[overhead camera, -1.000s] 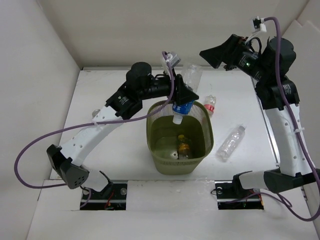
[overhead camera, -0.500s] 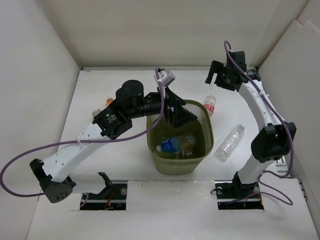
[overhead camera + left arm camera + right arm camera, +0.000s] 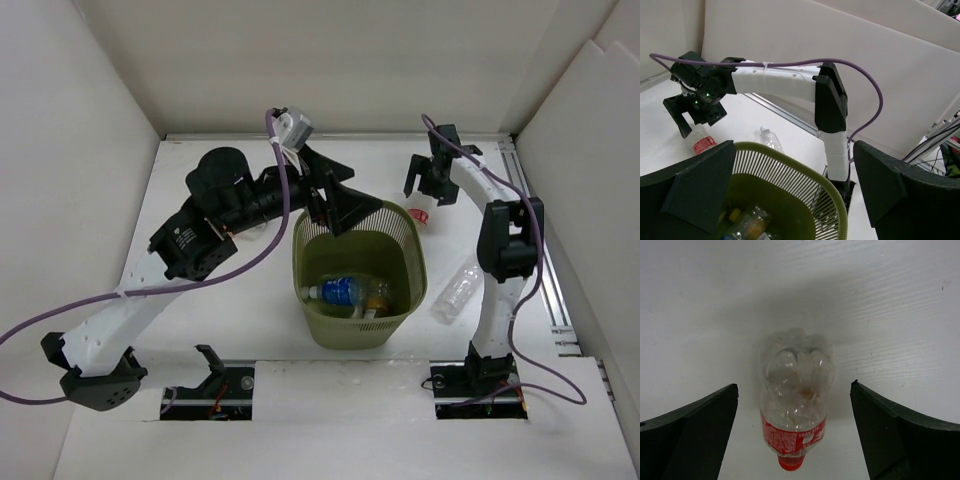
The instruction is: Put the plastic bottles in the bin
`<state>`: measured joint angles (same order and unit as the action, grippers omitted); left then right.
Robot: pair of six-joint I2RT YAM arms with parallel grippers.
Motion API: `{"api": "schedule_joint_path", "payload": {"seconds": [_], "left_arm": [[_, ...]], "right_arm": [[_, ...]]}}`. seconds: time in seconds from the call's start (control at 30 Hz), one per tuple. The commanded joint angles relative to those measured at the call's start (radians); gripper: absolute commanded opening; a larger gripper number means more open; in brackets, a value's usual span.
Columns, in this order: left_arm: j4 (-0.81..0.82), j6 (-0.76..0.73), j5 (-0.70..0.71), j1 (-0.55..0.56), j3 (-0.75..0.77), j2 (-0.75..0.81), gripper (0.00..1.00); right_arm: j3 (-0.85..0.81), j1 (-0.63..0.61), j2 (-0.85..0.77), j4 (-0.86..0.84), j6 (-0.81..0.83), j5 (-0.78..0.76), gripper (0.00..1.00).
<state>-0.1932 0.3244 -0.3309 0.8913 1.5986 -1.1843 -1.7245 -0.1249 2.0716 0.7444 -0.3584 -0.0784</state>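
Observation:
My right gripper's fingers are above the sides of the red-label bottle (image 3: 421,213). My right gripper should move down first, then close on the bottle.
The olive-green mesh bin (image 3: 410,238) stands mid-table and holds a blue-label bottle (image 3: 343,291) and an orange-tinted one (image 3: 376,295). My left gripper (image 3: 335,205) hangs open and empty above the bin's far left rim (image 3: 805,170); the bottles inside (image 3: 747,227) show below it. A red-label bottle (image 3: 421,213) lies behind the bin's right corner. My right gripper (image 3: 428,193) is open just above it, and the red-label bottle (image 3: 796,410) lies between the spread fingers (image 3: 700,430), cap towards the camera. Another clear bottle (image 3: 456,287) lies right of the bin.
White walls close the table at the back and both sides. A metal rail (image 3: 545,270) runs along the right edge. The right arm (image 3: 785,82) reaches across behind the bin, with the loose clear bottle (image 3: 771,140) beneath it.
My left gripper opened and the blue-label bottle dropped into the bin; that arm then drew back and left. My right arm swung down over the red-label bottle.

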Motion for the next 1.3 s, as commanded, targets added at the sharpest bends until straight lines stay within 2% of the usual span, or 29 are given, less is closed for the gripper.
{"api": "schedule_joint_path", "payload": {"seconds": [0.0,0.1,0.33,0.47,0.5,0.57,0.6,0.7,0.73,0.77,1.03,1.17,1.27], "left_arm": [[0.006,0.001,0.021,0.006,-0.003,0.031,1.0],[-0.006,0.001,0.033,0.006,-0.014,0.052,1.0],[-0.098,0.001,0.151,0.006,0.009,0.062,1.0],[-0.141,0.022,0.222,0.006,0.049,0.041,1.0],[-0.155,0.031,0.222,0.006,0.049,0.028,1.0],[-0.155,0.041,0.233,0.006,0.049,0.016,1.0],[-0.155,0.041,0.233,0.006,0.049,0.003,1.0],[-0.155,0.041,0.21,0.006,0.049,-0.023,1.0],[-0.155,0.041,0.21,0.006,0.06,-0.023,1.0],[-0.143,0.041,0.196,0.006,0.072,-0.041,1.0],[-0.17,0.001,0.07,0.006,0.305,-0.213,1.0],[-0.195,-0.03,0.035,0.006,0.415,-0.288,1.0],[-0.207,-0.056,0.024,0.006,0.484,-0.324,1.0]], "right_arm": [[-0.102,0.016,0.034,0.004,0.01,0.003,0.97],[-0.139,0.007,0.09,0.052,0.001,-0.009,0.95],[-0.057,0.007,0.101,0.027,-0.02,0.016,0.92],[-0.047,0.007,0.101,0.015,-0.02,0.028,0.74],[-0.047,0.016,0.11,0.015,-0.02,0.038,0.64],[-0.047,0.025,0.11,0.015,-0.02,0.039,0.55],[-0.047,0.025,0.11,0.015,-0.02,0.049,0.32],[-0.058,0.025,0.101,0.026,-0.011,0.049,0.15],[-0.073,0.025,0.091,0.035,-0.011,0.049,0.05],[-0.073,0.025,0.056,0.045,-0.011,0.036,0.0],[-0.26,0.034,-0.186,0.112,-0.011,0.035,0.0],[-0.317,0.034,-0.33,0.073,-0.011,0.139,0.0],[-0.305,0.034,-0.464,-0.029,-0.011,0.241,0.0]]}}
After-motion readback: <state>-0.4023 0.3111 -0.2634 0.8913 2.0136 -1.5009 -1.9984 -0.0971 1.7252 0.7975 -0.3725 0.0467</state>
